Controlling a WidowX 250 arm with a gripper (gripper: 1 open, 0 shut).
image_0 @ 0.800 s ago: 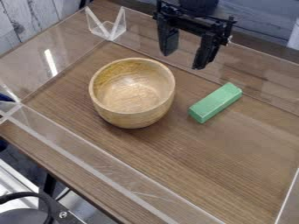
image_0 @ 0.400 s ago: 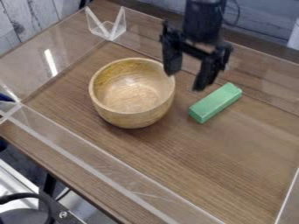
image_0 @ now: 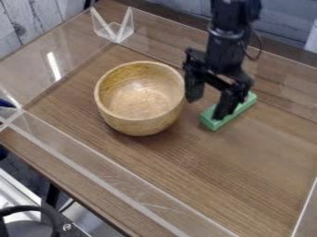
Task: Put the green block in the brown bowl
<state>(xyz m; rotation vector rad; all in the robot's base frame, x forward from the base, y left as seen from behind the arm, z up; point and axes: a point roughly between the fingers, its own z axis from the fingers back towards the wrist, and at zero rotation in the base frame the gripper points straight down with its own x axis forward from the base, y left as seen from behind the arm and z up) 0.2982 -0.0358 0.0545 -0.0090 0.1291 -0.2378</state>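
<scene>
I should next grab the green block by its middle [image_0: 231, 110], so that it can go into the brown bowl [image_0: 139, 121].
The green block [image_0: 243, 101] lies flat on the wooden tabletop, just right of the brown bowl [image_0: 139, 121], which stands upright with nothing in it. My gripper [image_0: 210, 96] points straight down and hangs low over the block's near-left part. Its jaws are open: one finger [image_0: 194, 89] sits in the gap between bowl and block, the other finger [image_0: 228, 98] is in front of the block's middle. The fingers hide part of the block. Nothing is gripped.
Low clear acrylic walls [image_0: 74, 153] fence the wooden tabletop [image_0: 186, 176]. A small clear plastic stand [image_0: 111, 26] sits at the back left corner. The bowl's rim is close to the left finger.
The gripper has come from the back of the table forward and down, from above and behind the block to low over it. Its jaws stayed open. Block and bowl have not moved.
</scene>
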